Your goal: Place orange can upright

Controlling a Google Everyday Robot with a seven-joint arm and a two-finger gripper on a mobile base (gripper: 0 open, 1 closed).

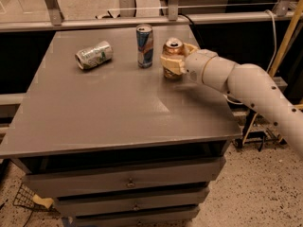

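Note:
The gripper should release the orange can, as the can is upright and its bottom edge meets the grey tabletop.
The orange can (173, 49) stands upright on the grey table (109, 103), at the back right, its silver top facing up. My gripper (173, 62) reaches in from the right on a white arm and its cream fingers (169, 63) are closed around the can's middle. The can's base touches or nearly touches the tabletop.
A tall slim blue can (144, 46) stands upright just left of the orange can. A green-and-silver can (93, 55) lies on its side at the back left. A metal rail (142, 20) runs behind the table. Drawers (128, 181) are below the front edge.

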